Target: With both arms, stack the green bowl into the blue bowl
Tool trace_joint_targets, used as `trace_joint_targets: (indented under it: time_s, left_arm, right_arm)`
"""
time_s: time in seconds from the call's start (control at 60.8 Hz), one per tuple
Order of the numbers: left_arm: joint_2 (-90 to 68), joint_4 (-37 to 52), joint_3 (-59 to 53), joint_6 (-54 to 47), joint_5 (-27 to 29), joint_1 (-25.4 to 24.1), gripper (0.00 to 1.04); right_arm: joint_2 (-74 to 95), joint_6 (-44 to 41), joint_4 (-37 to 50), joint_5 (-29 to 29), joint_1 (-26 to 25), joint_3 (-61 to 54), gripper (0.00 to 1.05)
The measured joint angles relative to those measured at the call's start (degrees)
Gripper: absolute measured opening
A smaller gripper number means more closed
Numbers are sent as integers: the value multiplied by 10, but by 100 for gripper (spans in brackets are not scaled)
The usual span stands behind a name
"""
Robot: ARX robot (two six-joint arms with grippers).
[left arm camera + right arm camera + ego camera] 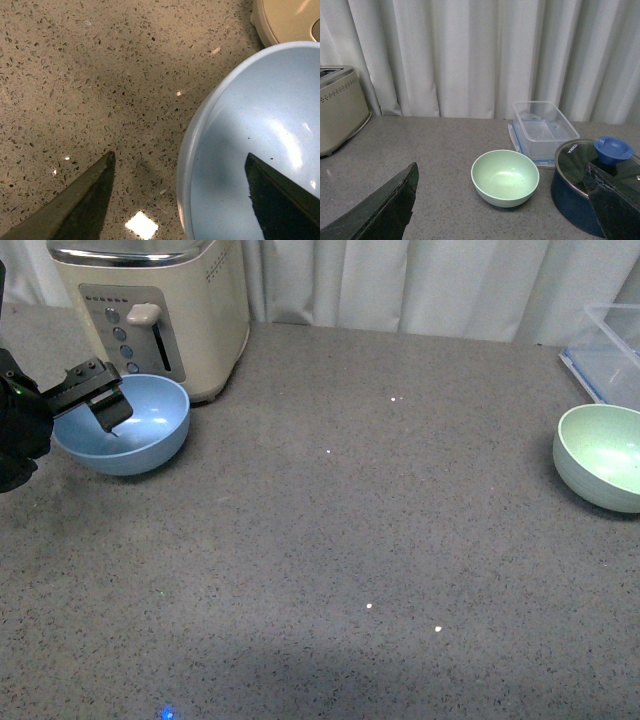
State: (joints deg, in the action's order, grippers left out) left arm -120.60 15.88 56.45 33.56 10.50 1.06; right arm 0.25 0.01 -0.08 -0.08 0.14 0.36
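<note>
My left gripper will next pick up the blue bowl by its rim (184,180) to get it ready for the green bowl.
The blue bowl (150,430) sits at the left of the grey counter, just in front of the toaster. My left gripper (100,405) is open and straddles the bowl's near-left rim. In the left wrist view, one finger (280,195) hangs over the inside of the blue bowl (260,125) and the other finger (85,200) hangs outside it above the counter. The green bowl (605,455) stands upright and empty at the far right edge. In the right wrist view the green bowl (505,177) lies ahead of my open right gripper (500,172), apart from it. The right arm does not show in the front view.
A cream toaster (160,300) stands right behind the blue bowl. A clear plastic container (542,127) sits behind the green bowl. A dark blue pot with a glass lid (580,195) stands close beside the green bowl. White curtains close off the back.
</note>
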Motion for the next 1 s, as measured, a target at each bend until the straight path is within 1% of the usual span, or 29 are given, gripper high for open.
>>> trace_joint_targets:
  time_s: [0.082, 0.099, 0.164, 0.197, 0.214, 0.23, 0.329, 0.345, 0.411, 0.427, 0.444, 0.575, 0.707, 0.822, 1.003]
  left_arm:
    - [-2, 0, 2, -3, 0, 0, 66]
    - [-3, -1, 2, -5, 0, 0, 61]
    - [-6, -3, 4, -5, -2, 1, 50]
    - [-6, -4, 5, -5, -2, 1, 47]
    - [-7, -5, 5, -5, -3, 1, 42]
    - [-7, -5, 5, -6, -3, 1, 41]
    - [-7, -2, 5, -18, -4, 3, 25]
    - [-7, -2, 7, -20, -4, 3, 20]
    - [-7, -2, 9, -21, -5, 3, 11]
    - [-7, -3, 9, -21, -7, 3, 6]
    - [-7, -3, 10, -21, -7, 3, 5]
    - [-6, -14, 13, -20, -12, 7, 4]
    - [2, -32, 16, -16, -12, 34, 4]
    - [5, -56, 37, 7, -18, 87, 4]
    - [-3, -74, 96, 19, -26, 191, 4]
  right_arm:
    - [0, 0, 0, 0, 0, 0, 96]
    - [0, 0, 0, 0, 0, 0, 96]
    - [0, 0, 0, 0, 0, 0, 96]
    - [0, 0, 0, 0, 0, 0, 96]
    - [0, 0, 0, 0, 0, 0, 96]
    - [0, 0, 0, 0, 0, 0, 96]
    - [0, 0, 0, 0, 0, 0, 96]
    - [0, 0, 0, 0, 0, 0, 96]
    - [0, 0, 0, 0, 0, 0, 96]
    - [0, 0, 0, 0, 0, 0, 96]
    - [0, 0, 0, 0, 0, 0, 96]
    - [0, 0, 0, 0, 0, 0, 96]
    - [0, 0, 0, 0, 0, 0, 96]
    - [0, 0, 0, 0, 0, 0, 96]
    - [0, 0, 0, 0, 0, 0, 96]
